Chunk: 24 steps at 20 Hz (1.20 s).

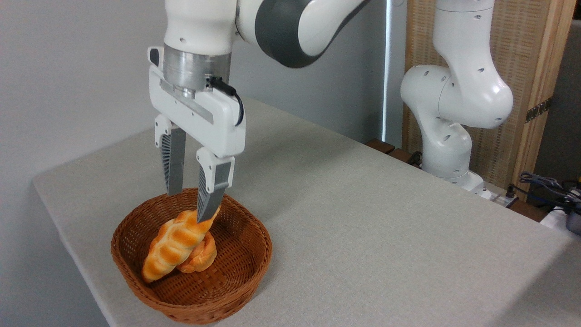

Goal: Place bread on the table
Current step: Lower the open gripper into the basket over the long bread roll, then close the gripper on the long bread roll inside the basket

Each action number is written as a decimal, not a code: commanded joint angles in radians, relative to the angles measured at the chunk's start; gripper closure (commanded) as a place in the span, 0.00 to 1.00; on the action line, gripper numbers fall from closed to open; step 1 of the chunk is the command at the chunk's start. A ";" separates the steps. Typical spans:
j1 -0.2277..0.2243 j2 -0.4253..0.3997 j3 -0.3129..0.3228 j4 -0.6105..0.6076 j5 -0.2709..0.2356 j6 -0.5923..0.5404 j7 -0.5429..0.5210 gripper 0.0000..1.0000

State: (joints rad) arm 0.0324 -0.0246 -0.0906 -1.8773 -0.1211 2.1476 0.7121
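The gripper grips the long braided loaf around its middle next, to put the bread on the tabletop.
The bread, a long braided golden-orange loaf, lies slanted in a brown wicker basket at the table's front left. Its lower end rests near the basket's front wall and its upper end leans toward the back. My gripper points down at a slight tilt over the basket's back half and is open. The nearer fingertip overlaps the loaf's upper end, and the other finger hangs by the back rim. Whether the loaf's tip sits between the fingers is unclear. The table has a light grey-beige top.
A small round orange bun sits under and beside the loaf in the basket. The arm's white base stands at the table's far right edge, with cables and a wooden panel behind it.
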 commanded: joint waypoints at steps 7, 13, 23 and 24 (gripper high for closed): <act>-0.023 0.020 -0.006 -0.125 -0.022 0.140 0.021 0.00; -0.029 0.035 -0.012 -0.123 -0.025 0.144 0.021 0.00; -0.026 0.020 0.002 -0.109 -0.124 0.144 0.015 0.00; -0.025 0.020 0.002 -0.109 -0.126 0.144 0.015 0.00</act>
State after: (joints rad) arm 0.0092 0.0054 -0.0960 -1.9804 -0.2150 2.2717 0.7122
